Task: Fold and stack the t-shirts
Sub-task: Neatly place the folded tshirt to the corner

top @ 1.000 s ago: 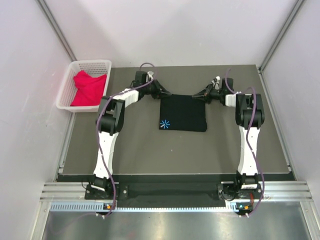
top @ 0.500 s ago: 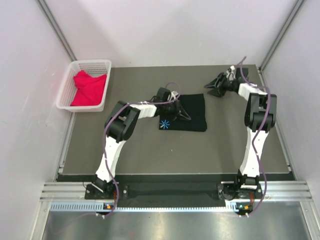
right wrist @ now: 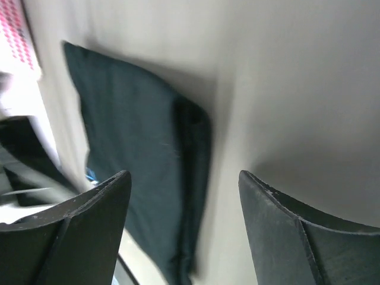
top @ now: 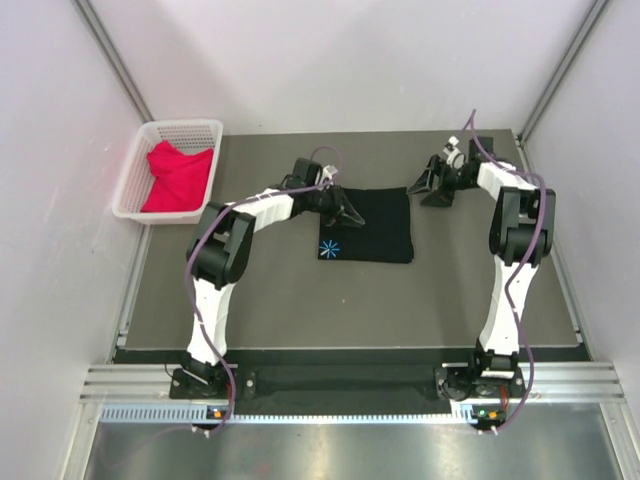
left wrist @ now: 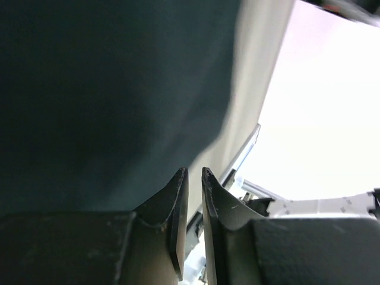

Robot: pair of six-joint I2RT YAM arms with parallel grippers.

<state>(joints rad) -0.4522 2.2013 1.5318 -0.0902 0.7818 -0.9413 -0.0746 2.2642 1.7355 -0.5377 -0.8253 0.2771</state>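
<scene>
My right gripper grabs the folded black t-shirt's side edge away from the blue print next, to slide the t-shirt folded for stacking.
The black t-shirt (top: 370,226) lies folded into a rectangle in the middle of the table, a small blue print at its near left corner. The red-pink t-shirt (top: 178,175) sits crumpled in the white basket (top: 185,125) at the far left. My left gripper (top: 351,217) hangs low over the black t-shirt's far left part. In the left wrist view the black t-shirt (left wrist: 107,89) fills the left part of the frame and the left gripper (left wrist: 193,171) is almost shut, nothing in its slit. My right gripper (top: 423,187) is open just right of the shirt's far right corner, with the black t-shirt (right wrist: 130,136) ahead of the right gripper (right wrist: 184,175).
The dark grey table (top: 300,290) ends in a metal rail along its near edge. White walls with slanted metal posts close in the back and both sides. Purple cables loop over both arms.
My right gripper let go at the shirt's far right corner, opened wide and pulled off to the right. My left gripper swept from the far left corner onto the shirt.
</scene>
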